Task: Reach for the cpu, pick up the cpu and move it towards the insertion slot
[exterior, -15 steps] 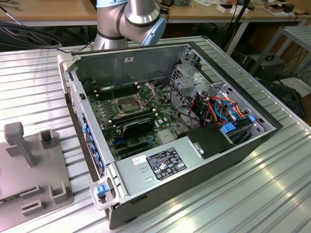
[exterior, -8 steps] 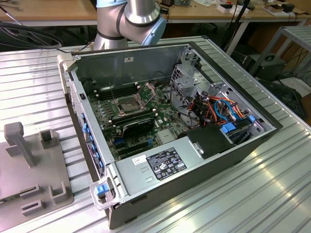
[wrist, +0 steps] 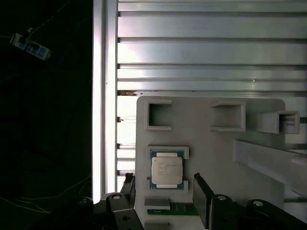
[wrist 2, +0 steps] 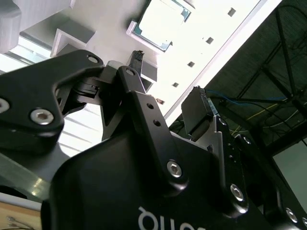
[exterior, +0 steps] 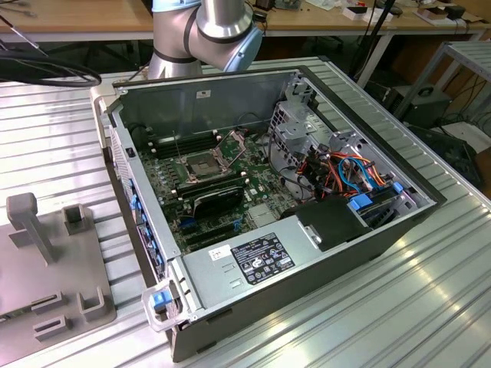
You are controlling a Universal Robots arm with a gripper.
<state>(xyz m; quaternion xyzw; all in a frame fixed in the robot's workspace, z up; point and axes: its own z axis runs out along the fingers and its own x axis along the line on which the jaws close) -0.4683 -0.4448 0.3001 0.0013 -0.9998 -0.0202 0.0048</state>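
My gripper picks up the cpu [wrist: 167, 170] by its two open side edges next, since the holder's brackets hug its ends.
The cpu [wrist: 167, 170] is a small pale silvery square lying flat in a white bracketed holder on a pale grey fixture plate [wrist: 211, 143]. It also appears in the second wrist view, cpu [wrist 2: 160, 21], beyond the fingertips. My gripper [wrist: 165, 191] is open and hangs over the cpu, one black finger [wrist: 128, 184] off one side and the other finger [wrist: 201, 199] off the opposite side, nothing between them. In the second wrist view the gripper [wrist 2: 168, 88] shows the same wide gap. The insertion slot [exterior: 201, 165], a square metal-framed socket, sits on the motherboard inside the open case.
The open computer case [exterior: 368, 230] lies on a ribbed metal table [exterior: 430, 307]. Inside are a black card [exterior: 219, 201], a power supply [exterior: 253, 261] and coloured cables [exterior: 349, 172]. A grey fixture plate [exterior: 46, 261] with upright posts lies at the exterior view's left. Empty brackets [wrist: 158, 115] stand beside the cpu.
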